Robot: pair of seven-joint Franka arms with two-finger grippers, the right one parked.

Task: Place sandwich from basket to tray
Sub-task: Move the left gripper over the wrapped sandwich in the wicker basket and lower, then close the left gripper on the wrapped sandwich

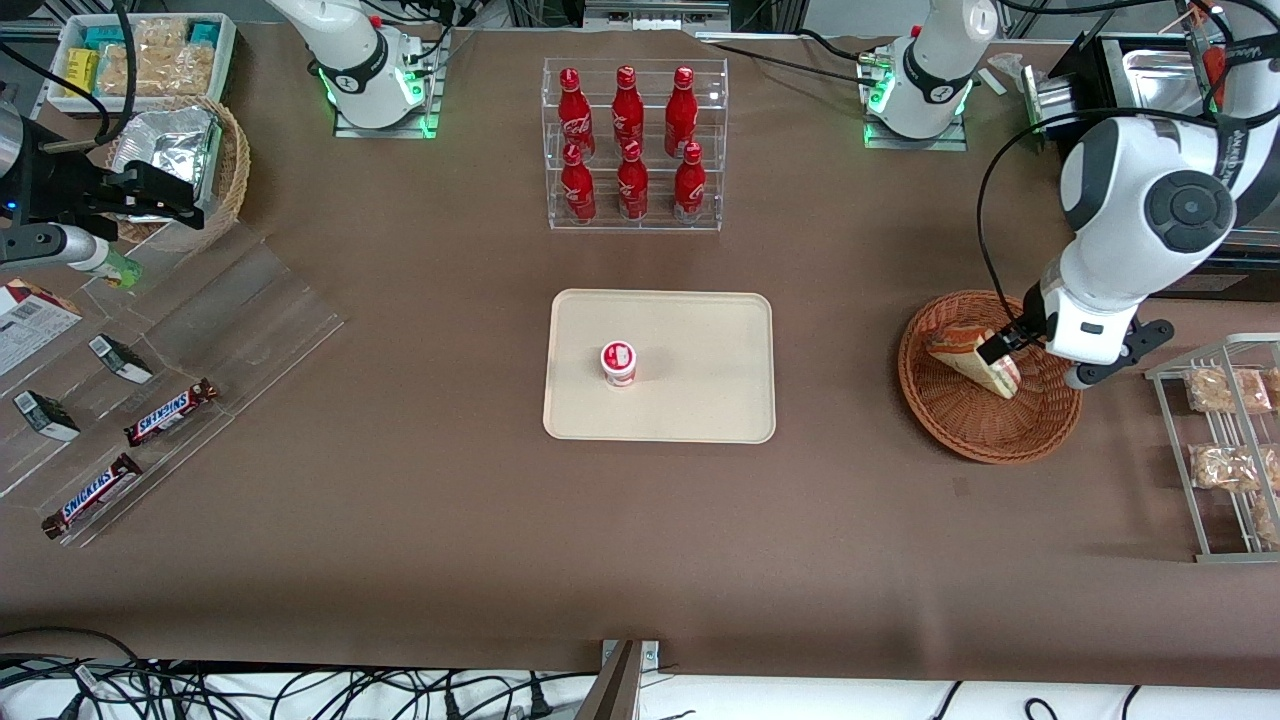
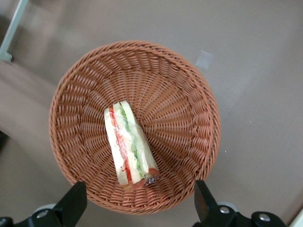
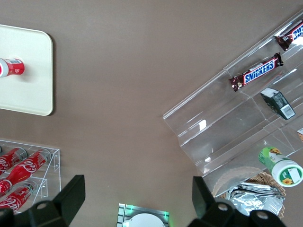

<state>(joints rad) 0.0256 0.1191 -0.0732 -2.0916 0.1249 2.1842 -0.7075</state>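
I need to grab the wrapped sandwich point(image 2: 130, 144) across its flat bread sides with my left gripper next, because it is long but narrow between them.
The sandwich point(image 1: 968, 358) point(image 2: 129, 144), a wrapped wedge with pale bread and red and green filling, lies in the reddish-brown wicker basket point(image 1: 950, 420) point(image 2: 189, 94) toward the working arm's end of the table. My left gripper point(image 1: 1008, 340) point(image 2: 137, 201) hangs over the basket, above the sandwich, open with nothing between its fingers point(image 2: 73, 203). The cream tray point(image 1: 700, 400) point(image 3: 28, 71) lies mid-table, with a small red-and-white cup point(image 1: 619, 363) standing on it.
A clear rack of red bottles point(image 1: 633, 145) stands farther from the front camera than the tray. A wire rack with packaged snacks point(image 1: 1225, 440) sits beside the basket. Clear acrylic shelves with Snickers bars point(image 1: 170, 412) lie toward the parked arm's end.
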